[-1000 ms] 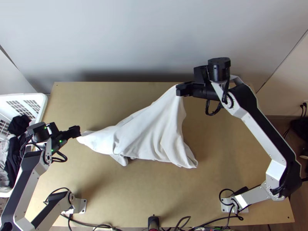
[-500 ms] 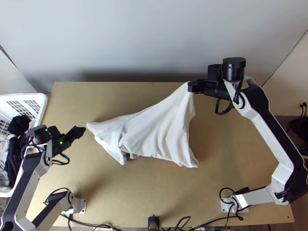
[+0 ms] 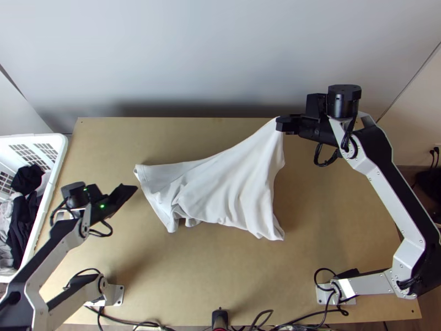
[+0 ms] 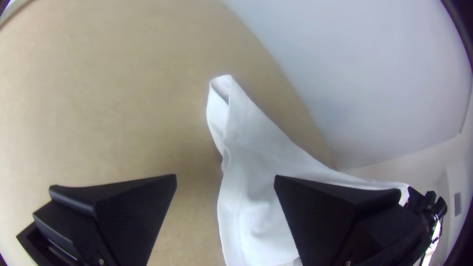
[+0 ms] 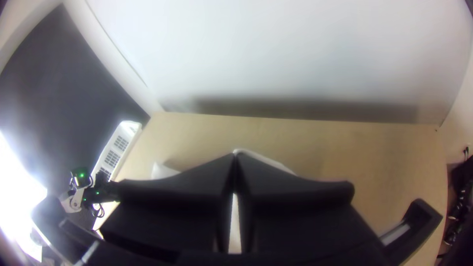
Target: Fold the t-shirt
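Note:
The left gripper grabs the t-shirt [image 3: 220,193] by its hem corner [image 3: 139,168] next, to lift the t-shirt and spread it out together with the right gripper.
The white t-shirt [image 3: 226,187] hangs bunched and slanting, its upper right corner lifted in my right gripper [image 3: 280,124], its lower parts lying on the table. In the right wrist view my right gripper [image 5: 235,160] is shut on a piece of the shirt [image 5: 266,160]. My left gripper [image 3: 134,190] is just left of the shirt's left end, apart from it. In the left wrist view the left gripper [image 4: 225,180] stands open, the shirt [image 4: 261,162] showing between and beyond its fingers with an opening at one tip.
A white basket [image 3: 62,151] with dark and grey clothes stands at the table's left edge. Behind the table [image 3: 342,220] rises a pale wall. Cables and a small black device [image 3: 219,319] are along the near edge.
My right gripper has moved right, drawing the shirt's corner and left end with it. The left gripper, whose tips were by the shirt's left end, has moved right and turned.

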Available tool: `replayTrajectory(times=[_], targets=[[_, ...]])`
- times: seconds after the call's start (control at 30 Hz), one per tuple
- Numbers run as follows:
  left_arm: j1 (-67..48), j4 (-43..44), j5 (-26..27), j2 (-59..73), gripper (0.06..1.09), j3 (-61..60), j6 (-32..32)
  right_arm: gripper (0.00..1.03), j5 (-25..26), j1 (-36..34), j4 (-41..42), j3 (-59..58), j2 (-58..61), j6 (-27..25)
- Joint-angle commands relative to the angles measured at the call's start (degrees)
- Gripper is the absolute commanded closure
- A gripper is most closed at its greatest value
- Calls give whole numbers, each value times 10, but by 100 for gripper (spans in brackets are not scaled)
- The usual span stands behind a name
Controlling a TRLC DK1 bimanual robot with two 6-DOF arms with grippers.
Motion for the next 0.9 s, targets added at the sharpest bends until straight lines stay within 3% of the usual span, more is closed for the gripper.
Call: replayTrajectory(times=[0.0, 0.37, 0.87], targets=[[-47, 78, 2, 74, 12, 6, -19, 100, -1, 6, 8, -8, -3, 10], [-66, 151, -4, 157, 12, 48, -27, 100, 2, 9, 17, -32, -13, 19], [-65, 166, -6, 197, 12, 82, -27, 100, 4, 10, 24, -49, -29, 29]])
